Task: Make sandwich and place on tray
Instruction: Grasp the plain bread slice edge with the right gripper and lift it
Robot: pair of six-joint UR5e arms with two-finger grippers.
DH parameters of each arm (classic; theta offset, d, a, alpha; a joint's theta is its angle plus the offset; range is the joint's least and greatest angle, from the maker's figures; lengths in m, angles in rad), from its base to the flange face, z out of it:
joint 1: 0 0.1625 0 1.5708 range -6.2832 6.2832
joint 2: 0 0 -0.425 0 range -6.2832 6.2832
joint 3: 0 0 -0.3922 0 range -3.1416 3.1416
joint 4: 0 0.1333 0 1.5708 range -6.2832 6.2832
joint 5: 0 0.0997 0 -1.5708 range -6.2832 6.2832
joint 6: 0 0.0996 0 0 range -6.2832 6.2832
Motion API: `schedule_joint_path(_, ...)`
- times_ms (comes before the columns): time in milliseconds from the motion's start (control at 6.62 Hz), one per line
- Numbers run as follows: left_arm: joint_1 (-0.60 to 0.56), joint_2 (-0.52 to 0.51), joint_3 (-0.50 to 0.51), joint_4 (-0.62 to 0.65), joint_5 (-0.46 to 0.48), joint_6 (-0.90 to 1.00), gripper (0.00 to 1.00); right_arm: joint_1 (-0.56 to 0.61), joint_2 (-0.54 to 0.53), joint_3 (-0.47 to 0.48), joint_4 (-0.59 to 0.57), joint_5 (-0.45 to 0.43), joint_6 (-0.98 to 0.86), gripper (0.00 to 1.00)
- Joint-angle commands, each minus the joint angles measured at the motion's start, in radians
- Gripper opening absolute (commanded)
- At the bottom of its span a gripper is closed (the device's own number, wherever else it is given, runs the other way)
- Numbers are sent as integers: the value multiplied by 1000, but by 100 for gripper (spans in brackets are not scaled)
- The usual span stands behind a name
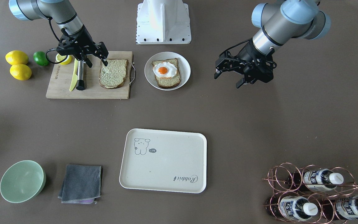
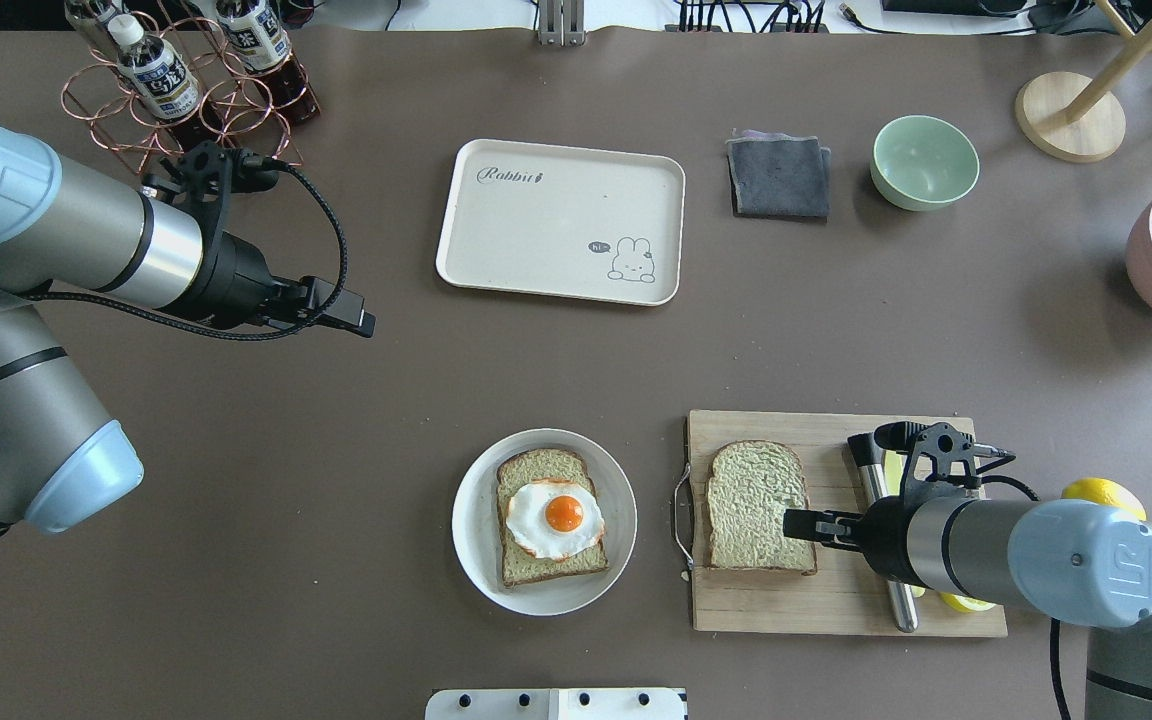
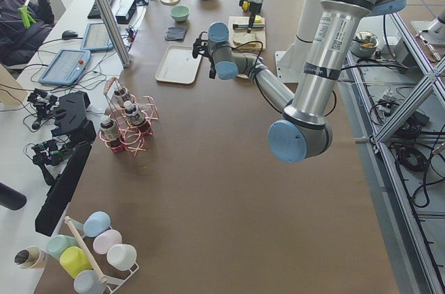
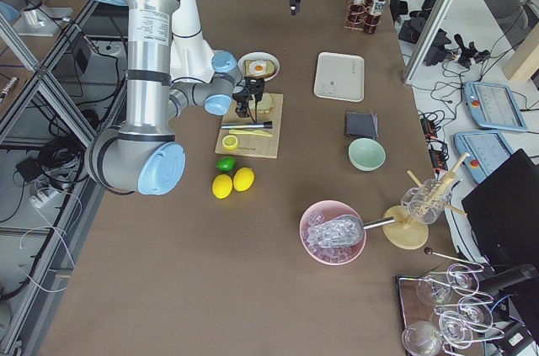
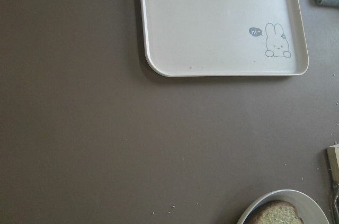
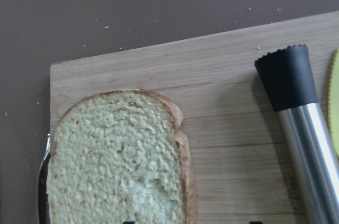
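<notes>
The bread slice is to top the fried egg [image 1: 164, 70] and close the sandwich, so my right gripper needs to grab the slice by its crust edge [image 1: 103, 66] next.
One bread slice [image 1: 113, 73] lies flat on the wooden cutting board [image 1: 64, 87]; it also shows in the right wrist view [image 6: 116, 160]. My right gripper [image 1: 98, 64] is open and low over that slice's edge, its jaws either side of the crust. The second bread slice [image 1: 168, 82] lies on a round white plate [image 1: 183, 67] with the fried egg [image 1: 164, 70] on top. The cream tray [image 1: 166, 168] with the "Rabbit" script sits empty across the table. My left gripper [image 1: 227, 81] is open and empty, held above bare table beside the plate.
A steel-handled tool [image 1: 80, 74], a yellow knife [image 1: 73, 79] and a lemon half [image 1: 63, 58] are on the board. Two lemons [image 1: 19, 64] and a lime [image 1: 40, 58] lie beside it. A green bowl [image 1: 22, 181], a grey cloth [image 1: 81, 183] and a bottle rack [image 1: 315, 194] stand along the far side.
</notes>
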Motion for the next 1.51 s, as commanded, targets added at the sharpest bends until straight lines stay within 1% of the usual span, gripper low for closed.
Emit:
schedule_joint_path(0,1,1,0,0,0,0,98,-14,-2,1,1,-3,11,72)
schedule_joint_path(453,1,-3,0,0,0,0,98,-31,-2,4,1,-3,20,72)
schedule_joint_path(605,1,-3,-2,0,16,0,98,-36,1,1,1,-3,20,72)
schedule_joint_path(756,1,-3,0,0,19,0,98,-47,2,-1,1,-17,20,71)
schedule_joint_path(907,1,-3,0,0,19,0,98,-48,4,-1,3,-17,20,67)
schedule_joint_path(1058,1,-1,0,0,19,0,98,-48,4,-1,3,-17,37,44)
schedule_joint_path(1209,1,-3,-2,0,19,0,98,-48,4,7,3,-17,43,0)
schedule_joint_path(1360,1,-3,0,0,19,0,98,-48,4,7,9,-17,43,0)
